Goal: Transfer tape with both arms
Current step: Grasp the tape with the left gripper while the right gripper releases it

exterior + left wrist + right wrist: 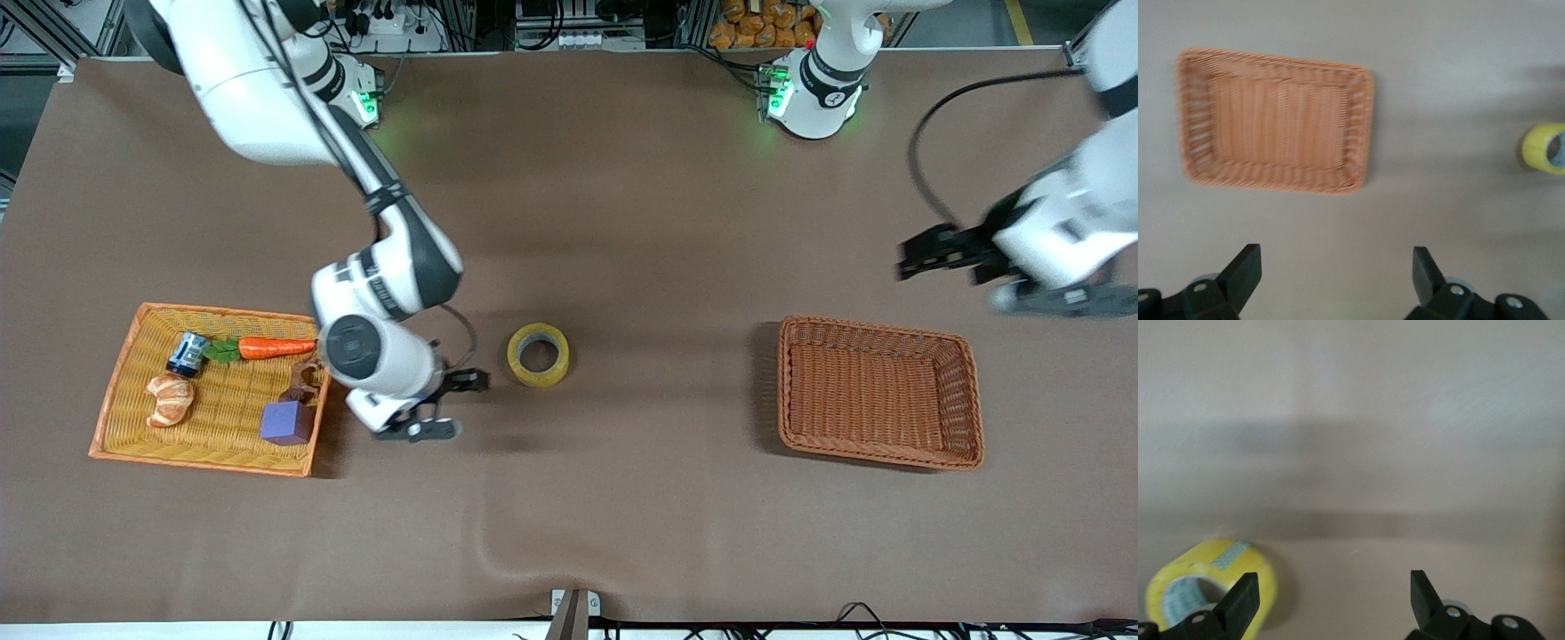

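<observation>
The tape needs to be transferred into the brown basket, so I should next use my left gripper to grab the roll by its yellow ring wall [563, 356].
The tape [538, 354], a translucent yellow roll with a grey core, lies flat on the brown table near its middle. My right gripper [444, 407] is open and empty, low over the table between the orange tray and the tape. In the right wrist view one finger [1241, 600] of the right gripper [1331, 595] stands in front of the tape [1201, 577]. My left gripper [1000, 276] is open and empty, up over bare table beside the brown basket at the left arm's end. The left wrist view shows this gripper [1335, 273] with the tape [1543, 148] far off.
An orange wicker tray [124, 391] at the right arm's end holds a carrot [276, 347], a small can [187, 354], a croissant [169, 398], a purple cube [287, 422] and a small brown thing. The brown wicker basket [971, 404] is empty and also shows in the left wrist view [1195, 113].
</observation>
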Tool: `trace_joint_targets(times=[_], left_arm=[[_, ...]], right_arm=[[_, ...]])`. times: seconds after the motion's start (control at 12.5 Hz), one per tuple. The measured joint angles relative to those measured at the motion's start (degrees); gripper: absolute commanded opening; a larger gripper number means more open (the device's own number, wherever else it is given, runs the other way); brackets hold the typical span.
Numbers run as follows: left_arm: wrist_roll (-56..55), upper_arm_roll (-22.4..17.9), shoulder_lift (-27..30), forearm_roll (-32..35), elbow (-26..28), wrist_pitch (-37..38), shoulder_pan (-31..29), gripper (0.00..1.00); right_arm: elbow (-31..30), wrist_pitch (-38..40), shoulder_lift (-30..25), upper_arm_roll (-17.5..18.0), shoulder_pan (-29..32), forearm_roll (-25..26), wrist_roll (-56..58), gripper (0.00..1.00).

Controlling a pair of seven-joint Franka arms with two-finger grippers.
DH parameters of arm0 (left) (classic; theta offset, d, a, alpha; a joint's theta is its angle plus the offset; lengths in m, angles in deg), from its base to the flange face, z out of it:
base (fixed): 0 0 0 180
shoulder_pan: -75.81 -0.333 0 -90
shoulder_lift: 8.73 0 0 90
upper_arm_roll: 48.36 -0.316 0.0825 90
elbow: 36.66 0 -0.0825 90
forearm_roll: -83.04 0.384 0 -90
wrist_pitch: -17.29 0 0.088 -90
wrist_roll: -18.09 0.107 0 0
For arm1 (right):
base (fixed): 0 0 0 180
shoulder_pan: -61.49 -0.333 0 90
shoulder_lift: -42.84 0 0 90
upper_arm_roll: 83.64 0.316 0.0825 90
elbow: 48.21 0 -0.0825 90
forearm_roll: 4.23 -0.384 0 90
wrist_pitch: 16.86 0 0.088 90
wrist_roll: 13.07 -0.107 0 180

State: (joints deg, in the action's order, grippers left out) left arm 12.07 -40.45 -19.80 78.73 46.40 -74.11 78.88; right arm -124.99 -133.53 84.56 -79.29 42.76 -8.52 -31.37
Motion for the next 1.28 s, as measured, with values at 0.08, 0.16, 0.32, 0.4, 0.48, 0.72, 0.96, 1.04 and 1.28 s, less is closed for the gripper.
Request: trace_joint_targets(times=[0.08,0.16,0.32,0.4,0.48,0.72,0.96,1.04,1.28], left_arm=[[-0.07,0.14,-2.2,0.0,0.04,-2.75,2.39,1.0],[-0.45,0.22,-4.47,-0.02,0.07,-5.94,4.68,1.0],[-7.69,0.2,-9.15,-0.02,0.15,-12.27,10.76,1.0],[-13.42,0.27,-11.78,-0.03,0.23,-16.34,14.09,1.0],[-18.54,0.28,-14.74,-0.03,0.3,-20.82,17.35,1.0],[-29.72,0.09,-24.84,-0.03,0.16,-33.3,25.28,1.0],[-37.21,-0.07,-31.79,-0.03,-0.53,-41.91,30.82,1.0],[-39.33,-0.18,-32.61,0.14,-0.68,-42.68,32.23,1.0],[-41.72,-2.09,-35.07,1.14,-0.73,-44.4,35.98,1.0]], right_arm=[[0.07,0.27,-1.17,-0.07,2.15,0.0,3.24,1.0],[0.14,1.2,-2.68,-0.13,4.3,0.0,6.07,1.0],[0.26,5.85,-6.52,-0.28,9.13,0.0,10.75,1.0],[0.26,8.88,-8.58,-0.36,11.78,0.02,12.68,1.0],[0.05,11.58,-10.65,-0.43,14.53,0.03,14.61,1.0],[-3.53,14.44,-18.72,-0.88,22.43,0.12,23.6,1.0],[-6.05,21.59,-29.29,-6.36,22.81,1.24,27.07,1.0],[-6.56,23.19,-31.66,-7.02,22.63,1.53,26.73,1.0],[-7.47,26.14,-36.04,-7.38,22.47,1.9,21.02,1.0]])
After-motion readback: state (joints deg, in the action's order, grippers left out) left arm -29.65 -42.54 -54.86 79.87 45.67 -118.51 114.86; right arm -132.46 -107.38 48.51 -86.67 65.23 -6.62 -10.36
